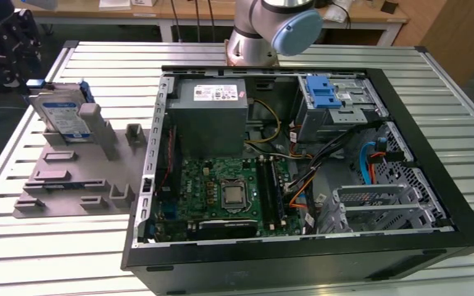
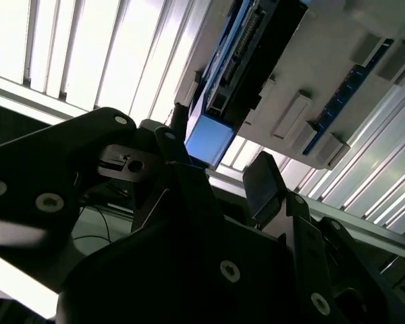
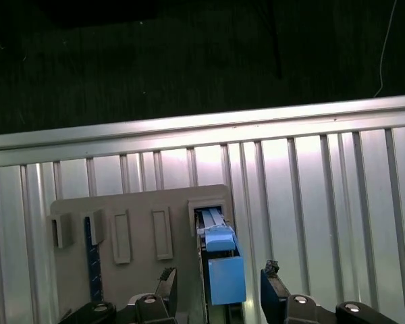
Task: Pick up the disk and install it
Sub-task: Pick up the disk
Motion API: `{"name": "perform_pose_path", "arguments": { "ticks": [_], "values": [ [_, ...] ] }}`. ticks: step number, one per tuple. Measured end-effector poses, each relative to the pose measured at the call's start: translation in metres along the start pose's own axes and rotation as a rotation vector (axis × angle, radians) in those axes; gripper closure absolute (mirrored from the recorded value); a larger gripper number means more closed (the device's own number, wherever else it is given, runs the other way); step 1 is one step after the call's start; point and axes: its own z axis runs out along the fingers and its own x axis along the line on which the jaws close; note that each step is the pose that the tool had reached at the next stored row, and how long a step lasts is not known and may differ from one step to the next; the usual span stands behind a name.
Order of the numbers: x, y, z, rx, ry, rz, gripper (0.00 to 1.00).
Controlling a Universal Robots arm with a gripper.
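Observation:
The disk's blue top edge is below the open fingers in the first wrist view, so they would miss it if they closed now. My gripper needs to go down first and then close on it.
The disk is a silver drive with a white-and-blue label in a blue bracket. It stands on edge in a grey holder on the table at the exterior view's left. In the first wrist view my gripper hangs open over the disk's blue top edge, one black fingertip on each side and apart from it. The second wrist view shows the gripper from behind, with the disk's blue end beyond the fingers. Nothing is held.
An open computer case lies on the slatted table, with the grey power-supply box, a motherboard and a drive bay with a blue latch. The arm's base stands behind the case.

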Motion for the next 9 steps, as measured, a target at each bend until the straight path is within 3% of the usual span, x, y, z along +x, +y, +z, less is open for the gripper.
{"name": "perform_pose_path", "arguments": {
  "ticks": [9],
  "values": [
    [-0.0018,0.0021,0.0156,-0.0002,0.0001,0.000,0.40]
  ]
}}
